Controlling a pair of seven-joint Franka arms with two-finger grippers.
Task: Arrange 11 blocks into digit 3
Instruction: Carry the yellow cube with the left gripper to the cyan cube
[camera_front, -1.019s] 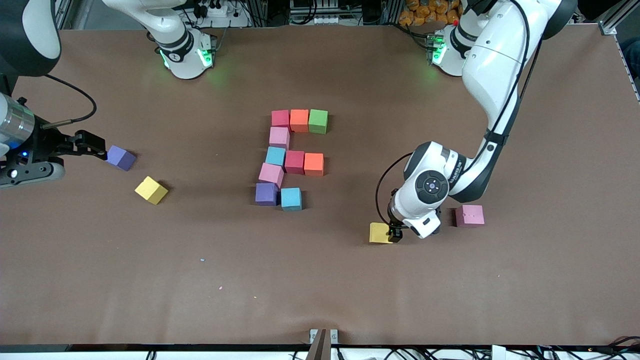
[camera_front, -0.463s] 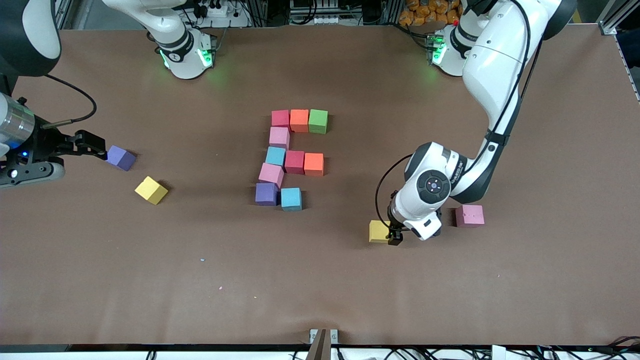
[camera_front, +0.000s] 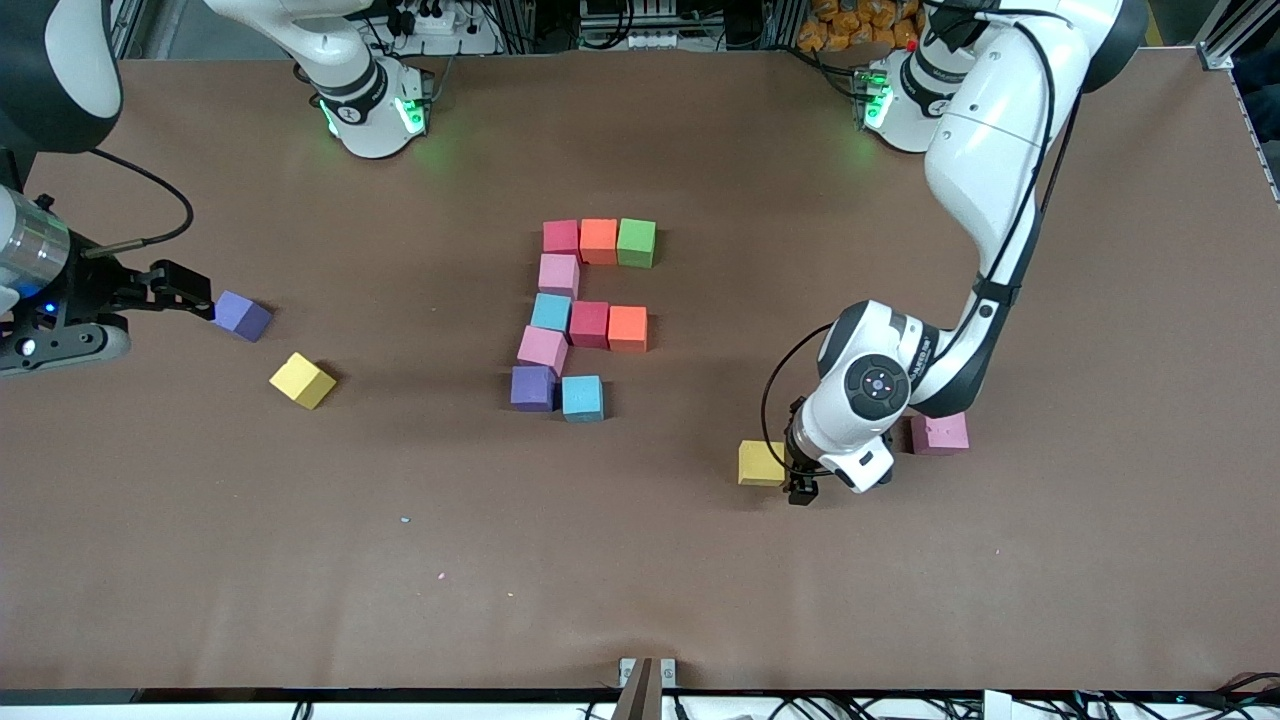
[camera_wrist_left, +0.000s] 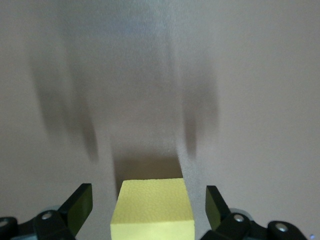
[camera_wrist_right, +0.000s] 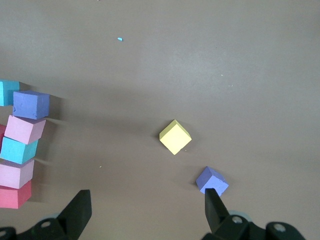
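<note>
The digit 3 needs to be extended beside the cyan block (camera_front: 583, 398). My left gripper should grab the yellow block by its opposite sides next.
Several blocks form a partial figure mid-table: a red (camera_front: 561, 236), orange (camera_front: 598, 240), green (camera_front: 636, 242) bar, then pink (camera_front: 558, 274), a blue (camera_front: 551, 312), red (camera_front: 589, 324), orange (camera_front: 627, 328) bar, pink (camera_front: 542, 349), purple (camera_front: 532, 388), blue (camera_front: 582, 397). My left gripper (camera_front: 797, 482) (camera_wrist_left: 148, 201) stands open, low at a loose yellow block (camera_front: 760, 463) (camera_wrist_left: 152, 207), which lies between its fingers (camera_wrist_left: 80, 204) with a gap on each side. My right gripper (camera_front: 195, 293) (camera_wrist_right: 147, 209) waits open above the table beside a loose purple block (camera_front: 242, 316) (camera_wrist_right: 212, 180).
A second yellow block (camera_front: 302, 380) (camera_wrist_right: 175, 136) lies near the purple one, farther from the right arm's end. A dull pink block (camera_front: 940, 434) sits beside the left arm's wrist. The brown table (camera_front: 640, 560) has bare room toward the front camera.
The left arm's hand has shifted a little toward the front camera beside the yellow block, which has not moved. The right arm has stayed still.
</note>
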